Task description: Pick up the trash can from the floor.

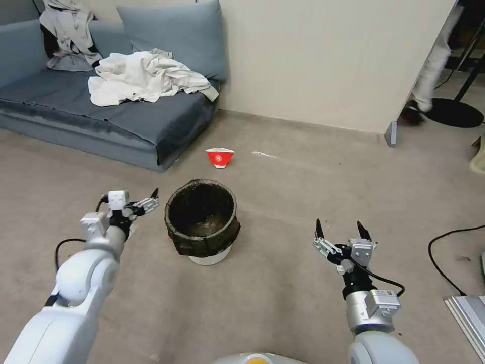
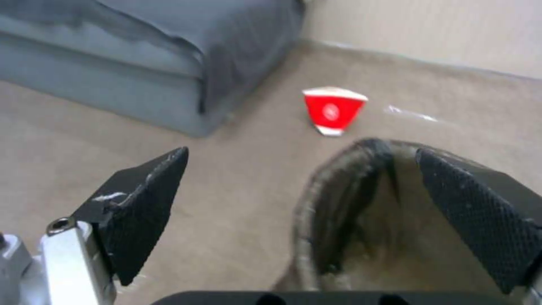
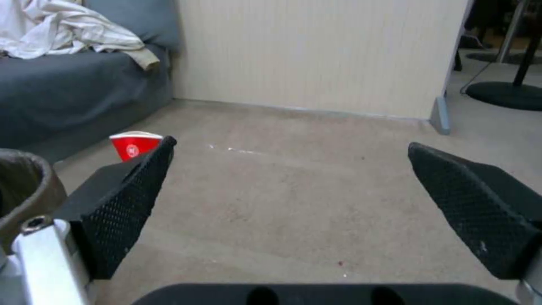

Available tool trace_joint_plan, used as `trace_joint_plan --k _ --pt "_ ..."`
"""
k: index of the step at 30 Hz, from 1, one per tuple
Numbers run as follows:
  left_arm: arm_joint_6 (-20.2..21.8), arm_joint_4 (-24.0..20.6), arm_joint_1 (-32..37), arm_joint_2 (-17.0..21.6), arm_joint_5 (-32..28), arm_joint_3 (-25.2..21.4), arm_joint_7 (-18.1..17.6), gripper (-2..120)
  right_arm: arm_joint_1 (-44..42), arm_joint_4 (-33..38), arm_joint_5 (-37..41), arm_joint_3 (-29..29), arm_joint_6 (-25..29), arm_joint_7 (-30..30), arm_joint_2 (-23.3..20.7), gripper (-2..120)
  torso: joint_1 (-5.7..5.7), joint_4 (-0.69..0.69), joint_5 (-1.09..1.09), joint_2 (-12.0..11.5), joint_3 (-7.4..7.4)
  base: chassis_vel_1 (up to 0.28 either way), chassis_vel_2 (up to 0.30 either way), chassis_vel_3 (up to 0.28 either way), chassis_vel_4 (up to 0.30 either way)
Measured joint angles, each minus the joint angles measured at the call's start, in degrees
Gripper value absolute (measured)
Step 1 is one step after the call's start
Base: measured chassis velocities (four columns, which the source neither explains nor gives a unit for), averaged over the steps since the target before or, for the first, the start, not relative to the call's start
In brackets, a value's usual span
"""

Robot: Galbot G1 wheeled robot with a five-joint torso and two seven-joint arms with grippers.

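The trash can's round body (image 1: 207, 245) is far wider than my open fingers. My left gripper will next take hold of the trash can by its narrow bag-covered rim (image 1: 167, 217).
The trash can (image 1: 202, 222) stands upright on the floor (image 1: 283, 283), a white bin with a dark bag folded over its rim. My left gripper (image 1: 150, 199) is open just beside the can's left rim, about level with it. In the left wrist view the left gripper (image 2: 300, 151) has the can's rim (image 2: 316, 212) lying between its spread fingers, with no contact visible. My right gripper (image 1: 341, 232) is open and holds nothing, well to the can's right above the floor. In the right wrist view the right gripper (image 3: 291, 143) faces bare floor, with the can's edge (image 3: 23, 186) at one side.
A red-and-white paper cup (image 1: 220, 156) sits on the floor just behind the can. A grey sofa (image 1: 126, 126) with crumpled clothes (image 1: 146, 76) fills the back left. A beige wall (image 1: 328, 60) is behind. A black cable (image 1: 444, 253) and a metal rail (image 1: 470, 313) lie at the right.
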Motion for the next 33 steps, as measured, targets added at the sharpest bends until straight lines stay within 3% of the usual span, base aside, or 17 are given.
trace_joint_plan --k 4,6,10,13,16,21,24,28,33 --pt "3.5 1.4 -3.2 0.1 -2.2 3.1 -1.2 100 1.0 -1.1 -0.2 0.1 0.0 0.1 0.1 100 0.0 0.0 0.0 0.0 0.0 0.0 0.0 0.0 0.0" --pt "5.7 3.2 -6.0 -0.2 -3.0 6.9 -3.3 100 1.8 -2.1 -0.2 0.1 0.0 0.2 0.5 100 0.01 0.01 0.0 0.0 0.0 0.0 0.0 0.0 0.0" --pt "6.8 3.8 -7.1 -0.4 -3.1 8.5 -4.4 100 2.1 -2.6 -0.2 0.1 0.0 0.3 0.6 100 0.0 0.0 -0.01 0.0 0.0 0.0 0.0 0.0 0.0" --pt "9.2 5.2 -8.9 -0.8 -3.2 11.0 -6.4 100 2.4 -3.2 -0.2 0.2 0.0 0.4 0.8 100 0.0 -0.02 -0.01 0.0 0.0 0.0 0.0 0.0 0.0" --pt "13.0 8.0 -11.5 -1.8 -3.2 14.2 -10.7 100 2.6 -4.0 -0.3 0.2 0.0 0.5 1.0 100 0.0 0.0 -0.02 0.0 0.0 0.0 0.0 0.0 0.0" --pt "14.1 11.2 -13.6 -2.9 -4.6 16.0 -13.6 100 2.9 -5.2 -1.3 0.0 0.4 0.5 1.6 100 0.0 0.0 -0.01 0.0 -0.01 0.0 0.0 0.0 0.0" --pt "16.9 15.2 -17.1 -4.1 -5.2 17.6 -16.5 100 3.7 -6.4 -1.9 -0.3 0.8 0.5 1.8 100 0.0 -0.01 -0.01 0.0 0.0 0.0 0.0 0.0 0.0" --pt "18.8 19.2 -20.6 -4.4 -6.5 19.2 -17.6 100 4.8 -6.7 -1.9 -0.2 0.8 0.3 1.6 100 0.0 -0.01 -0.01 0.0 0.0 0.0 0.0 0.0 0.0" --pt "19.1 21.2 -21.9 -4.8 -6.7 19.8 -18.2 100 4.8 -6.7 -1.9 -0.5 0.8 0.2 1.5 100 0.0 0.0 -0.01 0.0 0.0 0.0 0.0 0.0 0.0"
